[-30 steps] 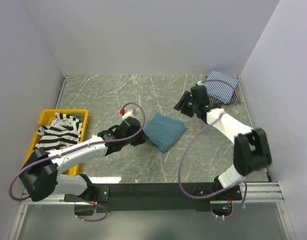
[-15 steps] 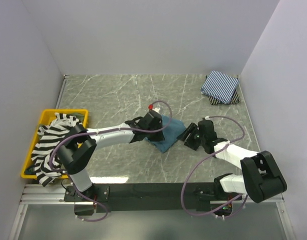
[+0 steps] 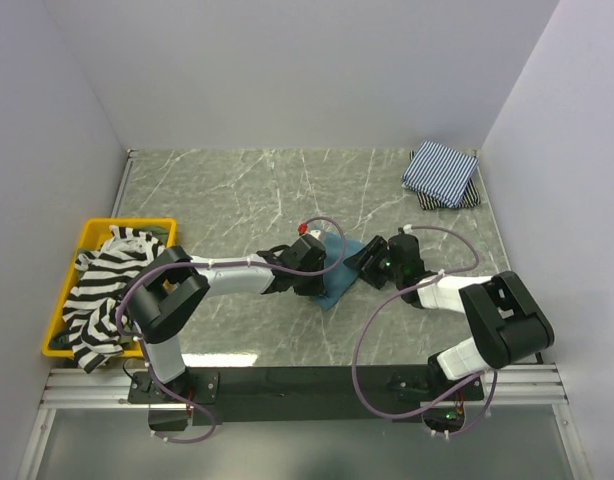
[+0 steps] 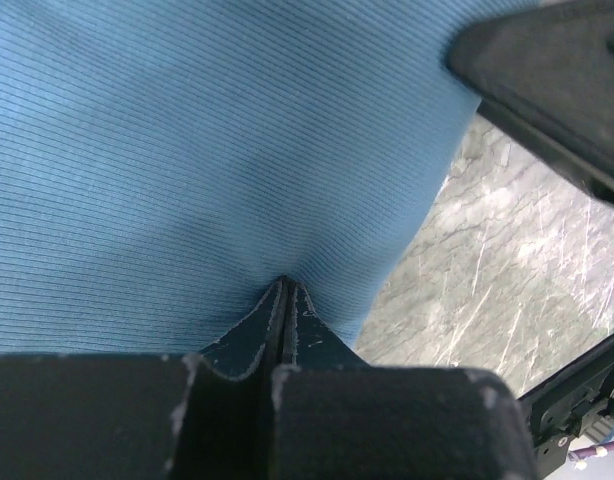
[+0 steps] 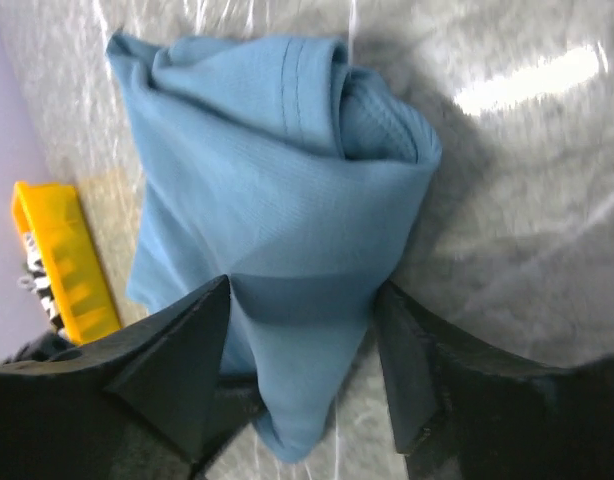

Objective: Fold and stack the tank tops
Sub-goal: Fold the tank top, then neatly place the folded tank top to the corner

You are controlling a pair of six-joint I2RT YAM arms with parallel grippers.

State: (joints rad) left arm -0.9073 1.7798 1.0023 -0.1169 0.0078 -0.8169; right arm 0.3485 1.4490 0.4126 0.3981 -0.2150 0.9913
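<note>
The robot's right hand should next grab the folded teal-blue tank top by its bunched edge (image 3: 358,262) (image 5: 306,299). The layers stay together that way, so it can be stacked folded.
The teal-blue tank top (image 3: 336,277) lies folded at mid-table. My left gripper (image 3: 315,272) is at its left side, jaws shut, tips pressed into the cloth (image 4: 285,285); the teal fabric (image 4: 237,150) fills that view. My right gripper (image 3: 368,267) is open at the top's right edge, its fingers straddling the bunched teal fold (image 5: 277,200), with the gripper (image 5: 304,287) low over it. The pinstriped top (image 3: 442,170) lies folded at the back right on a darker folded cloth (image 3: 439,201). The black-and-white striped top (image 3: 105,280) hangs out of the bin.
A yellow plastic bin (image 3: 137,224) stands at the left table edge; it also shows in the right wrist view (image 5: 62,260). Walls close in the table on the left, back and right. The right gripper's black body (image 4: 547,70) shows in the left wrist view.
My right gripper came from the back right stack down to the teal top's right edge. My left gripper moved right, onto the teal top's left side.
</note>
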